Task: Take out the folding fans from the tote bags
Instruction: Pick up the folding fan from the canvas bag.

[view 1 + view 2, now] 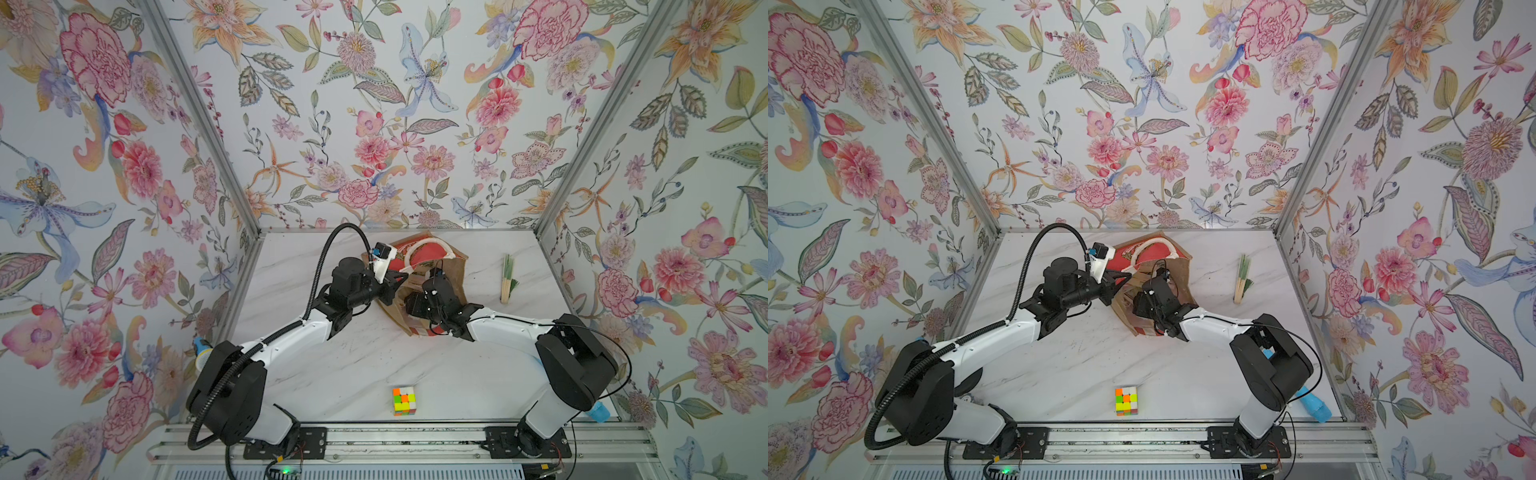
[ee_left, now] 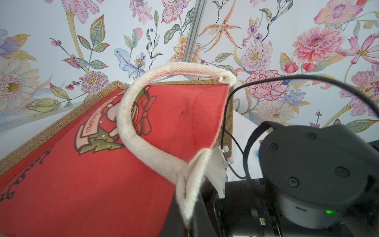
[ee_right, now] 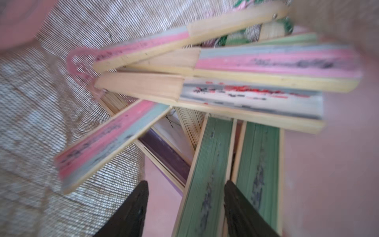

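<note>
The green folding fan has one end exposed. My right gripper will grip that end across both wooden edges to take the fan out of the tote bag [image 1: 451, 266] still folded.
The tote bag [image 1: 451, 266] [image 1: 1177, 266] of brown jute with a red panel stands at the back middle of the table, tilted. My left gripper [image 1: 400, 277] [image 2: 189, 217] is shut on the base of its white rope handle [image 2: 131, 131] at the rim. My right gripper [image 3: 185, 182] reaches down inside the bag and is open. A green folding fan [image 3: 207, 164] lies between its fingers, with a second green one [image 3: 260, 164] beside it. Several pink, white and purple fans [image 3: 266, 61] are piled in the bag behind them. One green-tasselled fan [image 1: 508, 278] [image 1: 1242, 277] lies on the table right of the bag.
A colour cube [image 1: 404, 401] [image 1: 1126, 401] sits near the table's front edge in the middle. A light-blue tube [image 1: 598, 411] [image 1: 1314, 405] lies at the front right, behind the right arm's base. A blue and yellow object [image 1: 202, 353] sits at the left edge. Floral walls enclose three sides.
</note>
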`<state>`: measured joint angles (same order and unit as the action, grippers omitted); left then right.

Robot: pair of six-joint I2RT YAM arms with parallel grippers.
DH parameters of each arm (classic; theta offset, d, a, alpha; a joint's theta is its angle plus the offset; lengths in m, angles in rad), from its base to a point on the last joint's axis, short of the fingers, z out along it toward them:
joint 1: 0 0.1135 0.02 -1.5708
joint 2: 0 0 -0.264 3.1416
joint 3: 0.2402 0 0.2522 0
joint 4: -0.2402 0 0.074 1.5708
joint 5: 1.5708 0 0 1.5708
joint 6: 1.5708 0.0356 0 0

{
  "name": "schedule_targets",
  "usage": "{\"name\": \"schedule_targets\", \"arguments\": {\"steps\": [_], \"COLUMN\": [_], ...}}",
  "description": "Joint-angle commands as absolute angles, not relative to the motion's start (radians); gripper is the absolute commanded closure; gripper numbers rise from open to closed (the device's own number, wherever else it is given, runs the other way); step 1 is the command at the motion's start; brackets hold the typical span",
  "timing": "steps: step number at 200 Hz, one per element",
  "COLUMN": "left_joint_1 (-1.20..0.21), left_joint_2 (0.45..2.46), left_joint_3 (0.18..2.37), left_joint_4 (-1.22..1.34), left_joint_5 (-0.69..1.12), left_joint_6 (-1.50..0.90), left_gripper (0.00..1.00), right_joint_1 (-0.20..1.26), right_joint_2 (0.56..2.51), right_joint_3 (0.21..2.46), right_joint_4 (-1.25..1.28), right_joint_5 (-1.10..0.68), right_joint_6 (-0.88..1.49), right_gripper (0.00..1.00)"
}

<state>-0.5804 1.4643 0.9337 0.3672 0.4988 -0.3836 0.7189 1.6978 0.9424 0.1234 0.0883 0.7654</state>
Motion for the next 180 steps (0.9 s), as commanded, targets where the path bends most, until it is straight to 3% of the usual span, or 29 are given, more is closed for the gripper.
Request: {"name": "schedule_targets", "arguments": {"steps": [1, 113, 180], "left_joint_1": [-0.571, -0.571, -0.571], "left_joint_2": [1.448, 1.451, 1.451], "left_joint_3": [0.926, 0.928, 0.933], "left_joint_4": [0.402, 0.396, 0.397], "left_joint_5": [0.537, 0.537, 0.548], "left_joint_6": [-0.405, -0.402, -0.405], "left_gripper": [1.0, 1.0, 1.0], "right_joint_1": [0.718, 0.697, 0.698], "right_joint_2": [1.732, 1.739, 1.847], "right_joint_3": [0.965, 0.951, 1.015], "right_joint_4": [0.108, 0.038, 0.002], "right_joint_5": [0.043, 0.069, 0.093], "right_joint_6": [0.786, 0.83, 0.848], "right_gripper": [0.39, 0.37, 0.37]}}
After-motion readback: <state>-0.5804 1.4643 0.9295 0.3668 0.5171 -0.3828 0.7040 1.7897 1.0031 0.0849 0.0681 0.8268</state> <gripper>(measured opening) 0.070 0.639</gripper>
